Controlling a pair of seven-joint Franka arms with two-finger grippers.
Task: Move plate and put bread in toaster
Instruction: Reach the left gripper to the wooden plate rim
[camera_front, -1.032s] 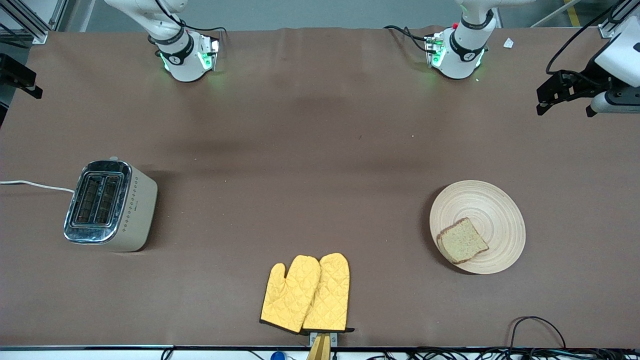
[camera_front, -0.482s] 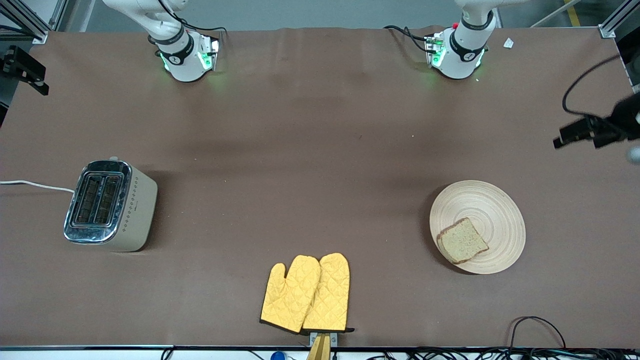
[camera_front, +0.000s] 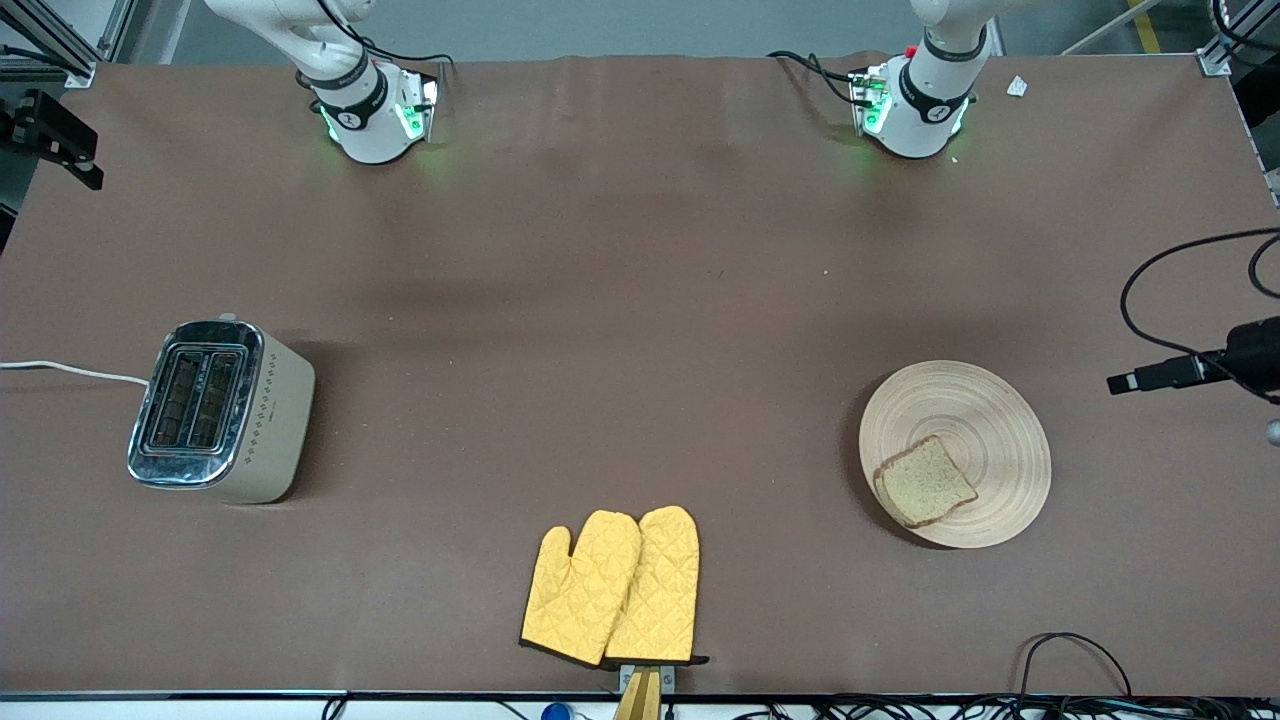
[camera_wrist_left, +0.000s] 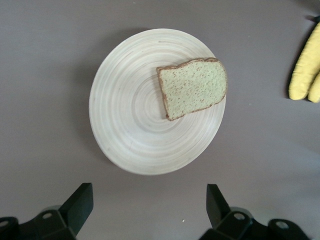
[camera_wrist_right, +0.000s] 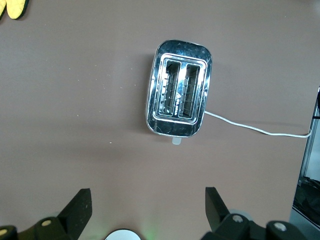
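Note:
The left gripper next needs to grab the plate by its rim (camera_front: 1039, 462). Then it can move the plate with its bread toward the toaster (camera_front: 220, 410).
The round light-wood plate (camera_front: 985, 415) lies toward the left arm's end of the table. The brown bread slice (camera_front: 925, 482) lies on the part of it nearer the front camera. The plate (camera_wrist_left: 130, 125) and the bread (camera_wrist_left: 192, 87) both show in the left wrist view. My left gripper (camera_wrist_left: 149, 205) is open and empty, up in the air over the bare table just beside the plate. Its hand shows dark at the front view's edge (camera_front: 1165, 375). The beige toaster (camera_front: 220, 410) stands at the right arm's end, both slots empty. My right gripper (camera_wrist_right: 146, 207) is open and empty, high over the table between its base and the toaster (camera_wrist_right: 179, 87).
Two yellow oven mitts (camera_front: 612, 587) lie at the table's front edge, midway along it. The toaster's white cord (camera_front: 70, 372) runs off the table's end. A black cable (camera_front: 1180, 265) hangs by the left hand. More cables (camera_front: 1070, 655) lie at the front edge near the plate.
The left hand has swung along the table's end from near its base to a spot level with the plate. The right hand has barely shifted. Plate, bread and toaster have not moved.

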